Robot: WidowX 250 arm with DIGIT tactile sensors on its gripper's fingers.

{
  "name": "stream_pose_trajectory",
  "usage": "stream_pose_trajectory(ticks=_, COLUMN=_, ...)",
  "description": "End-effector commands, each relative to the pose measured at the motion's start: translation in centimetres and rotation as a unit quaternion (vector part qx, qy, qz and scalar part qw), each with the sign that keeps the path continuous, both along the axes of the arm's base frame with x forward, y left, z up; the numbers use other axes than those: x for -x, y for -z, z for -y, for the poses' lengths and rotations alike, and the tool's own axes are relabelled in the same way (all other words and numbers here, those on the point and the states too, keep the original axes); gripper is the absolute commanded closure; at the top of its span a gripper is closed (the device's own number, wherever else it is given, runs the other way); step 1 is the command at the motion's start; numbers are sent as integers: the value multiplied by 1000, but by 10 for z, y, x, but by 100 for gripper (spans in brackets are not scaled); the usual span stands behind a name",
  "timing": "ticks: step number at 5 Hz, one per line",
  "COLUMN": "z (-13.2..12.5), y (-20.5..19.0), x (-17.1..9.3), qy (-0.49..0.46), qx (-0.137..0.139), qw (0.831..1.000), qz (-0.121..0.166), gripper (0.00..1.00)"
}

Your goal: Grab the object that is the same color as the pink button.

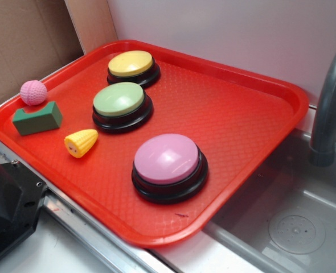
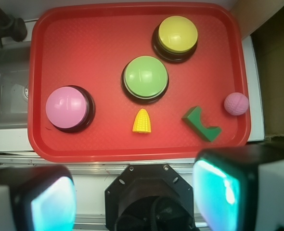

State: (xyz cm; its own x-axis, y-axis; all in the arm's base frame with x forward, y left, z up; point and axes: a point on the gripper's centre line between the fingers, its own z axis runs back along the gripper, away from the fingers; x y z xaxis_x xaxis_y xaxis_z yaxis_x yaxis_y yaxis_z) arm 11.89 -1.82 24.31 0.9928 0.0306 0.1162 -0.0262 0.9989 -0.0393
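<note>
The small pink ball matches the pink button's color. My gripper will grip the ball around its bumpy round body next.
The object, a small pink bumpy ball, rests at the edge of the red tray, just beyond a green block. The pink button, a large lilac dome on a black base, stands at the opposite end of the tray. In the wrist view my gripper hangs high above the near tray edge, well short of the ball. It is open, its teal pads are wide apart, and nothing is between them. The exterior view does not show the gripper.
A green-topped button and a yellow-topped button stand on the tray, with a yellow corn toy near the block. A grey faucet and sink adjoin the tray. The black robot base sits beside it.
</note>
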Motion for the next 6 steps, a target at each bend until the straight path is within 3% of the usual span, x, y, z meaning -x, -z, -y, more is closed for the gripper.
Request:
stream_pose_trajectory(ticks=1, z=0, y=0, x=0, qy=0, qx=0, qw=1000, qz=0, gripper=0)
stream_pose_trajectory(ticks=2, z=-50, y=44, x=-24, qy=-115, qx=-14, qw=992, qz=-39, gripper=0)
stream_pose_trajectory(ticks=3, z=-98, y=60, x=-51, qy=-186, qx=-24, qw=982, qz=-6, gripper=0)
stream_pose_trajectory(ticks=4, z=-126, y=77, x=-57, qy=-282, qx=-27, qw=959, qz=19, gripper=0)
stream_pose_trajectory(ticks=5, z=-157, y=96, x=-50, qy=-368, qx=-27, qw=929, qz=35, gripper=0)
stream_pose_trajectory(ticks=6, z=-183, y=118, x=-37, qy=-468, qx=-25, qw=883, qz=32, gripper=0)
